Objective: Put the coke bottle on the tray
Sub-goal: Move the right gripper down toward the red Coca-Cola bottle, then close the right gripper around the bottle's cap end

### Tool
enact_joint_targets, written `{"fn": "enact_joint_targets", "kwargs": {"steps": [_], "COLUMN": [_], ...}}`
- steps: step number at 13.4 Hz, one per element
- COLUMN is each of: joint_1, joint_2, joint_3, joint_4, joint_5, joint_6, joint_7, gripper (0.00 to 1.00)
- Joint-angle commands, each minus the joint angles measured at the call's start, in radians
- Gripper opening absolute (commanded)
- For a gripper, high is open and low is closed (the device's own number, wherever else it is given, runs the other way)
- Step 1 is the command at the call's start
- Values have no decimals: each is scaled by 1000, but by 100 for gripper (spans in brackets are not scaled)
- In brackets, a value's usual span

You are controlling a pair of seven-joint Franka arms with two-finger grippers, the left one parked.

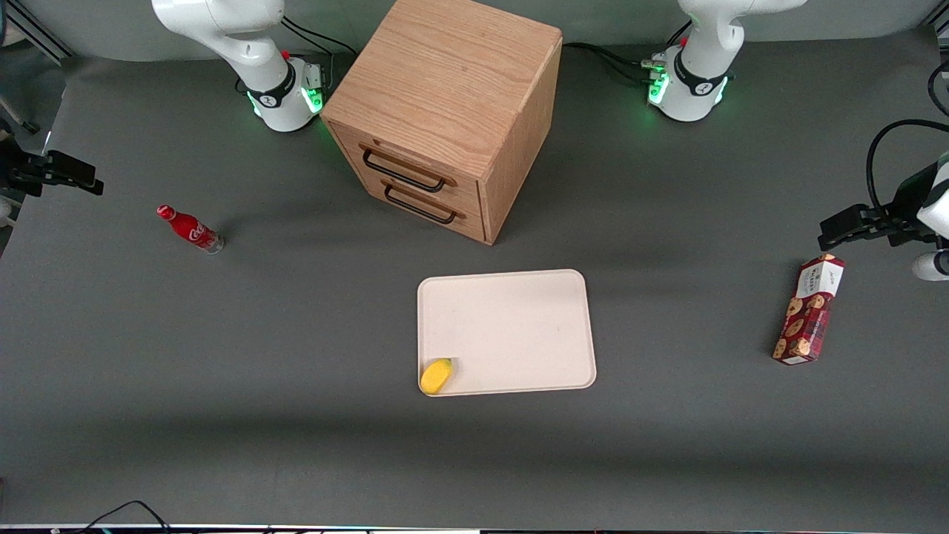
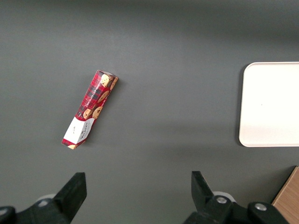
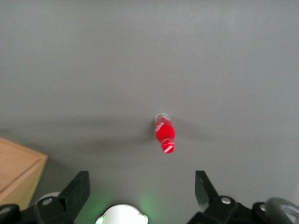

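Observation:
My right gripper should next grab the coke bottle by its red cap (image 1: 166,213). Then I should place the bottle on the tray (image 1: 519,326).
The coke bottle (image 1: 190,230), small and red with a red cap and a clear base, is on the grey table toward the working arm's end, well apart from the tray. It also shows in the right wrist view (image 3: 164,132). It stands upright. The cream-beige tray (image 1: 519,326) lies flat mid-table, in front of the drawers; its edge shows in the left wrist view (image 2: 271,105). My right gripper (image 1: 74,176) hangs high above the table's working-arm end. In its wrist view the gripper (image 3: 142,177) is open and empty, with the bottle far below it.
A wooden two-drawer cabinet (image 1: 445,111) stands farther from the front camera than the tray. A small yellow object (image 1: 436,376) sits on the tray's corner nearest the camera. A red-brown cookie box (image 1: 808,310) lies toward the parked arm's end.

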Motion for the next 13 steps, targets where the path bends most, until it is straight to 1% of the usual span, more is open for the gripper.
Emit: {"fn": "enact_joint_targets", "kwargs": {"steps": [1,3,5,6,8,11,12,13], "joint_1": [5,5,4,2,-9,-25,-29,-30], "joint_2": [-139,-126,-107,-90,-68,-59,-59,-59], "joint_3": [-71,-123,-128,-129,-131,-132,-132,-135], "joint_4": [-408,-546,-651,-671,-706,-710,-710,-710], "joint_5": [-27,-27,-27,-27,-30,-93,-95,-93], "joint_6": [310,478,631,668,730,736,736,736], "joint_7": [-64,-84,-82,-82,-87,-95,-105,-113], "gripper": [100,100,100,100,100,100,97,88]}}
